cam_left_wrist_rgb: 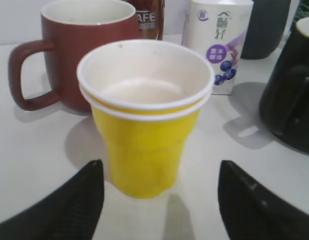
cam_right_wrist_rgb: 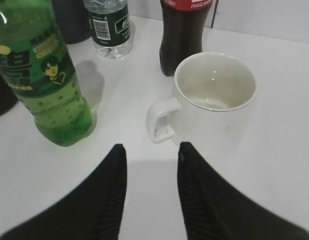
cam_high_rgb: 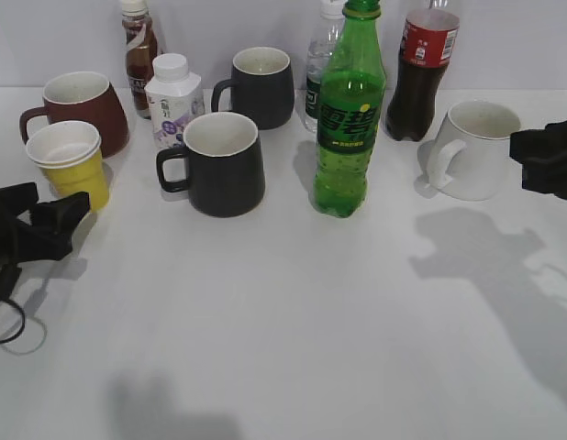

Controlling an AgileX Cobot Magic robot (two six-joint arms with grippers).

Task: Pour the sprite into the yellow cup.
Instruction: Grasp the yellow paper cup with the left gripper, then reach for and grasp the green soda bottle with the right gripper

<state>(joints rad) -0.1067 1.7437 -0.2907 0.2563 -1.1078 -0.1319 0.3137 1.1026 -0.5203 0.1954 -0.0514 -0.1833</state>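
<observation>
The yellow cup is wide at its rim (cam_high_rgb: 63,163) and gets narrower below, so my left gripper needs to take hold of it around its narrow lower body (cam_high_rgb: 88,186) next.
The sprite (cam_high_rgb: 350,115), a tall green bottle with a green cap, stands upright mid-table; the right wrist view shows it at the left (cam_right_wrist_rgb: 42,75). The yellow cup (cam_high_rgb: 73,165) stands at the left in front of a brown-red mug (cam_high_rgb: 82,108); in the left wrist view it is close and centred (cam_left_wrist_rgb: 144,120). My left gripper (cam_high_rgb: 59,215) is open, its fingers (cam_left_wrist_rgb: 159,172) just short of the cup's base, one to each side. My right gripper (cam_high_rgb: 531,156) is open and empty at the right edge, its fingertips (cam_right_wrist_rgb: 152,152) to the right of the white mug.
Two black mugs (cam_high_rgb: 219,163) (cam_high_rgb: 261,85), a white yoghurt bottle (cam_high_rgb: 173,96), a coffee bottle (cam_high_rgb: 138,50), a clear water bottle (cam_high_rgb: 322,60) and a cola bottle (cam_high_rgb: 426,69) stand round the sprite. A white mug (cam_high_rgb: 476,147) stands at the right.
</observation>
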